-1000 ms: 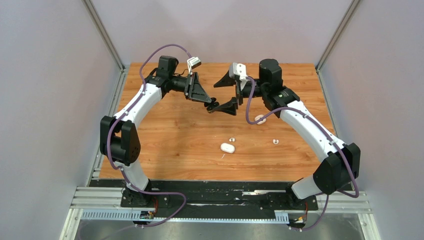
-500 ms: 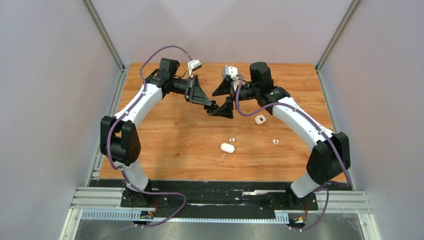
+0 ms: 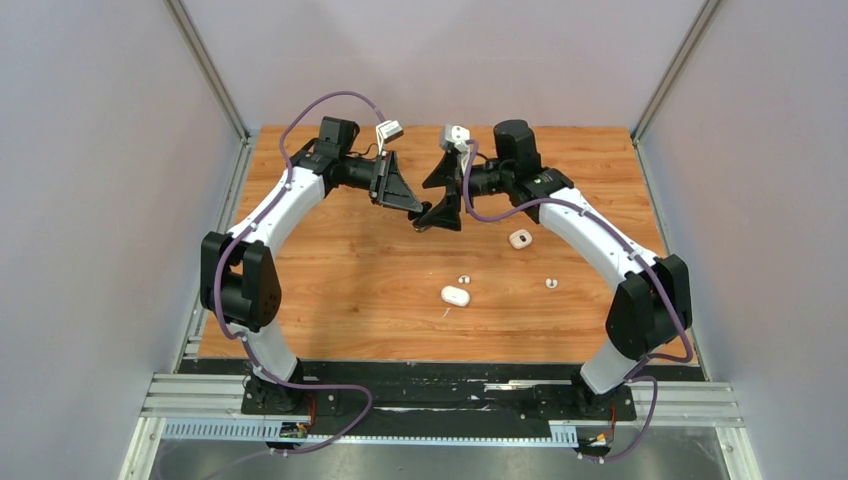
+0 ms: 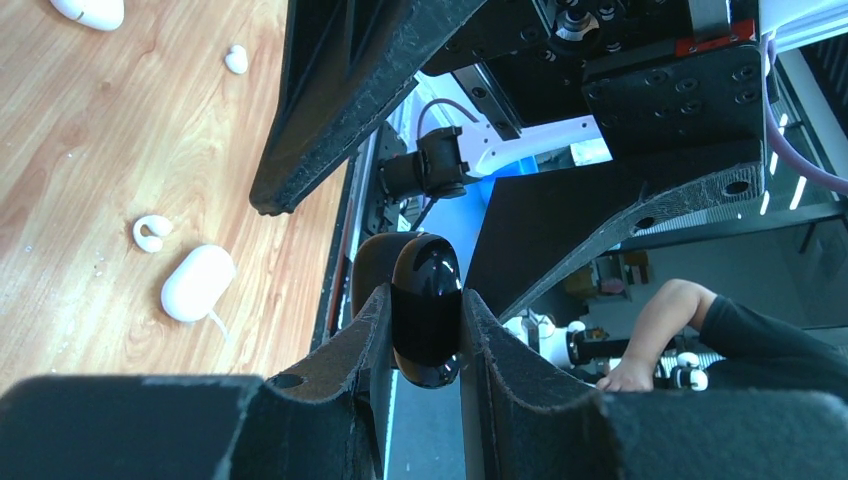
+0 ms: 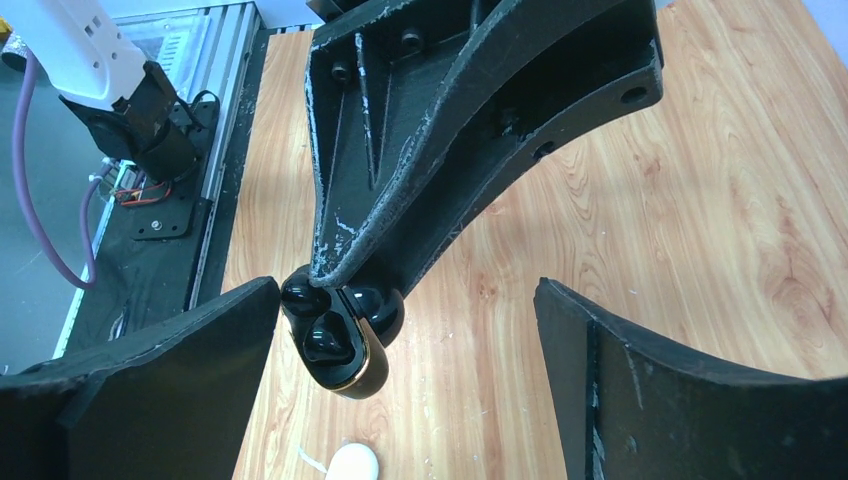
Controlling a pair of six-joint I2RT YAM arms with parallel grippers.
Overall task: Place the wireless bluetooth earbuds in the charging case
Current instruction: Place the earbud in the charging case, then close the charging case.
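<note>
To close the charging case (image 4: 427, 320) over the earbuds, my right gripper should next grab the case across its swung-back lid and earbud side.
My left gripper (image 3: 422, 213) is shut on a glossy black charging case (image 4: 427, 320) and holds it above the table. In the right wrist view the case (image 5: 352, 368) hangs open, its lid (image 5: 378, 305) swung back. Two black earbuds (image 5: 324, 340) appear to sit in its wells. My right gripper (image 3: 441, 194) is open and empty, with one finger (image 5: 150, 380) on each side of the case and not touching it. Two white earbuds (image 3: 463, 279) (image 3: 550, 283) lie loose on the table.
A closed white case (image 3: 455, 296) lies on the wooden table (image 3: 340, 300) near the middle, and it also shows in the left wrist view (image 4: 197, 283). A second white case (image 3: 520, 239) lies under the right arm. Grey walls enclose the table.
My right gripper has swung left and now brackets the black case held by my left gripper. The second white case is no longer partly covered by the purple cable. My left arm has barely moved.
</note>
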